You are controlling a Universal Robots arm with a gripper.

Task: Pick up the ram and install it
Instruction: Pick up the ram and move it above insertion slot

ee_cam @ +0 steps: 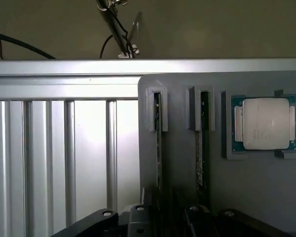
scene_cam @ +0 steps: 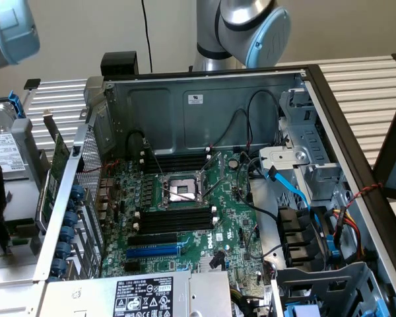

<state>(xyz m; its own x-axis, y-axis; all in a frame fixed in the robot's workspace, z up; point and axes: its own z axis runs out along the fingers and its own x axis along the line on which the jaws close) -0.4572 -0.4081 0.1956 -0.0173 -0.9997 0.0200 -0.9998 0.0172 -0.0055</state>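
Observation:
The tray's raised slot wraps the ram's far end, and the ram's bare middle is between my fingers, so my gripper should next grab the ram by the middle of its flat sides.
Two ram sticks stand on edge in slots of a grey holder tray [ee_cam: 251,187] in the wrist view. One ram stick [ee_cam: 158,143] runs down between my fingers. The other ram stick [ee_cam: 201,148] stands beside it, close to one finger. My gripper [ee_cam: 166,215] is low over the tray, its jaws apart on either side of the first stick and open. In the exterior view the open computer case holds a green motherboard [scene_cam: 231,218] with black memory slots [scene_cam: 175,221] on both sides of the processor socket [scene_cam: 181,188].
A processor chip [ee_cam: 264,123] sits in a recess of the grey tray beside the sticks. The tray rests on a ribbed aluminium table [ee_cam: 64,158]. A green card with a metal bracket [scene_cam: 56,165] leans outside the case. Cables [scene_cam: 297,191] and drive bays crowd the case's right.

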